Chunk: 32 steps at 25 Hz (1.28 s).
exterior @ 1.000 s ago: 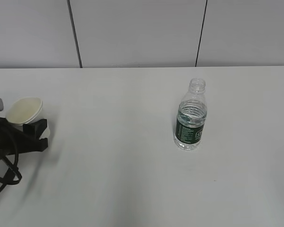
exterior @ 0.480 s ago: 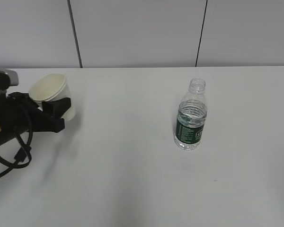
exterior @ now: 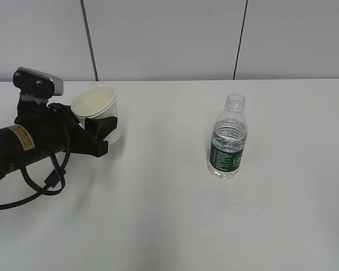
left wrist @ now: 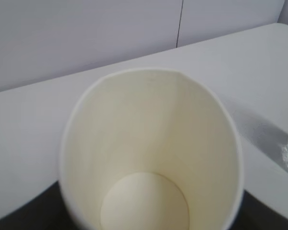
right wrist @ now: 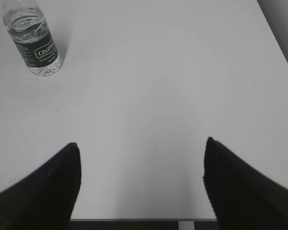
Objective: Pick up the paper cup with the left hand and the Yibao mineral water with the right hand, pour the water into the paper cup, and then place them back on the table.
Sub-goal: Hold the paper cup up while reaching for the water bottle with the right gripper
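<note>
The right gripper grabs the uncapped bottle around its green label [exterior: 225, 158] next and keeps it upright, since water [exterior: 229, 136] reaches above the label.
My left gripper [exterior: 101, 131] is shut on the off-white paper cup [exterior: 98, 106] and holds it above the white table [exterior: 158, 214] at the left; the cup leans back toward the arm. The left wrist view looks straight into the empty cup [left wrist: 149, 158]. The clear Yibao bottle [exterior: 228, 138] with its dark green label stands upright and uncapped right of centre, holding clear water. It also shows at the top left of the right wrist view [right wrist: 32, 40]. My right gripper [right wrist: 141, 148] is open and empty, far from the bottle, above the table's near edge, and out of the exterior view.
Grey wall panels [exterior: 164, 39] stand behind the table's far edge. The table's near edge [right wrist: 134, 219] lies just under my right gripper. Black cables [exterior: 42, 189] hang below my left arm.
My left arm has moved right and upward with the paper cup in its gripper, lifting it off the table. The bottle has not moved.
</note>
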Motion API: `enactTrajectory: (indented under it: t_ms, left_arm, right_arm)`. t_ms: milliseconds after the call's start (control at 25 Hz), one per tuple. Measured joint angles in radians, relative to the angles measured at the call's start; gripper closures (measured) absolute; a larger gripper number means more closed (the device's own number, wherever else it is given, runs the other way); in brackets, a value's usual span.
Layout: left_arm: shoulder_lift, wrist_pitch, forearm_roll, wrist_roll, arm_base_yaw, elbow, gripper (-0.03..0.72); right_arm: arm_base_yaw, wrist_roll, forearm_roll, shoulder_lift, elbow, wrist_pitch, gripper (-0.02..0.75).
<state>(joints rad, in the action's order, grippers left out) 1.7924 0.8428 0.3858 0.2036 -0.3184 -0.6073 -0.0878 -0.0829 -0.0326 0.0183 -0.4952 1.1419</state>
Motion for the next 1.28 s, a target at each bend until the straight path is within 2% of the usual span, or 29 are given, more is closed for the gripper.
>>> enactTrajectory:
  t_ms: [240, 360, 840, 1080, 1280]
  left_arm:
    - [0.001, -0.028, 0.005, 0.013, -0.001, 0.0, 0.276]
    - [0.001, -0.029, 0.006, 0.013, -0.001, 0.0, 0.276]
    - [0.001, -0.036, 0.009, 0.024, -0.001, 0.0, 0.276]
    - [0.001, -0.036, 0.014, 0.035, -0.001, 0.0, 0.276]
    - [0.001, -0.036, 0.014, 0.036, -0.001, 0.0, 0.276]
  right_arm:
    - [0.0, 0.0, -0.031, 0.0, -0.002, -0.004, 0.153]
    - [0.0, 0.0, -0.058, -0.025, -0.014, -0.079, 0.153]
    - [0.0, 0.0, -0.077, -0.407, 0.027, -0.782, 0.153]
    - [0.0, 0.0, -0.08, -0.638, 0.109, -1.109, 0.153]
    - [0.0, 0.002, 0.001, -0.84, 0.179, -1.358, 0.153]
